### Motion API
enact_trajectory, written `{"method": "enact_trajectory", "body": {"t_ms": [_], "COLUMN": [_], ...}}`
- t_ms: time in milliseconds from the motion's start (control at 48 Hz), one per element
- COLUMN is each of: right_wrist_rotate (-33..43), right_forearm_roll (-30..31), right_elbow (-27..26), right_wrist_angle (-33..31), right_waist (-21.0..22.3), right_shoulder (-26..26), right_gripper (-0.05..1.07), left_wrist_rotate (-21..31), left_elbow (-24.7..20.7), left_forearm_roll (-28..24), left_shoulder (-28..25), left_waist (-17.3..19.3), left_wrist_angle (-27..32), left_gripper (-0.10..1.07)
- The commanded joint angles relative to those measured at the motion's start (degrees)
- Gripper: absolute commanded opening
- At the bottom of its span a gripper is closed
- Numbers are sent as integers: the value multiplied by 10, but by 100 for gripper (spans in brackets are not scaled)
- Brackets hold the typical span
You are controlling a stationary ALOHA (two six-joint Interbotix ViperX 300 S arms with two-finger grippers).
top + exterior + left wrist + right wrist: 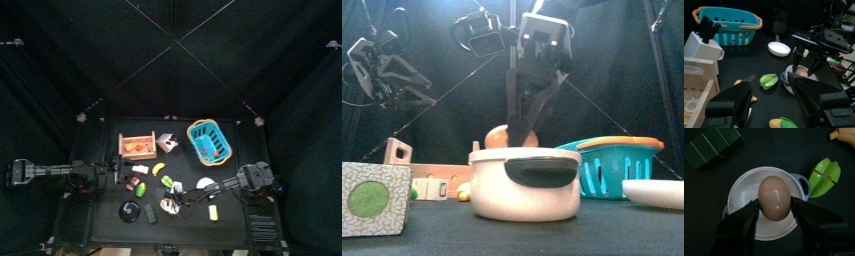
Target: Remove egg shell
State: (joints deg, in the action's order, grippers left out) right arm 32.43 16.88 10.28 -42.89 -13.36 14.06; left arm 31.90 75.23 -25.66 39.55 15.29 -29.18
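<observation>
My left gripper needs to grab the egg by its bare left end (803, 74) next, since the fingers of my right gripper cover the right half of the egg.
A tan egg (774, 197) in its shell, with a thin seam across it, sits between the jaws of my right gripper (775, 207), which is shut on it. It hangs just above the white pot (747, 225). From the front, the egg (508, 137) peeks over the rim of the pot (525, 195), with the right gripper (520, 118) coming down from above. My left gripper (774, 97) stands wide open with nothing in it, at the table's left side (91, 178), facing the pot (789, 82) and the egg (802, 72).
A blue basket (207, 142) stands at the back right, and a wooden crate (136, 147) at the back left. A white frying pan (779, 48) and a green toy vegetable (769, 80) lie near the pot. A white knife block (701, 44) stands by the crate. A box with a green circle (369, 200) is at the front left.
</observation>
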Motion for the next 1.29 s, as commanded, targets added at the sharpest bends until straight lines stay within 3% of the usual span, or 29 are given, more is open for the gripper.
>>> {"method": "enact_trajectory", "body": {"t_ms": [0,146,229,417,604,812,979,1271], "right_wrist_rotate": [2,3,3,3,4,4,4,4], "right_forearm_roll": [10,37,53,92,120,130,134,148], "right_elbow": [-4,18,30,56,70,76,76,78], "right_wrist_angle": [2,2,2,2,5,27,52,54], "right_waist": [-10,-16,-18,-18,-23,-25,-26,-26], "right_shoulder": [-53,-83,-93,-109,-127,-130,-130,-134], "right_gripper": [61,61,61,61,61,61,61,61], "left_wrist_rotate": [-1,7,20,54,59,58,59,63], "left_elbow": [-11,-31,-48,-89,-116,-149,-180,-205], "left_forearm_roll": [1,4,38,184,362,529,570,566], "left_shoulder": [0,-2,-8,-50,-134,-221,-291,-379], "left_waist": [-1,-6,-34,-140,-226,-323,-354,-363], "left_wrist_angle": [-3,-11,-25,-50,-68,-140,-192,-265], "left_gripper": [90,90,90,90,96,102,102,102]}}
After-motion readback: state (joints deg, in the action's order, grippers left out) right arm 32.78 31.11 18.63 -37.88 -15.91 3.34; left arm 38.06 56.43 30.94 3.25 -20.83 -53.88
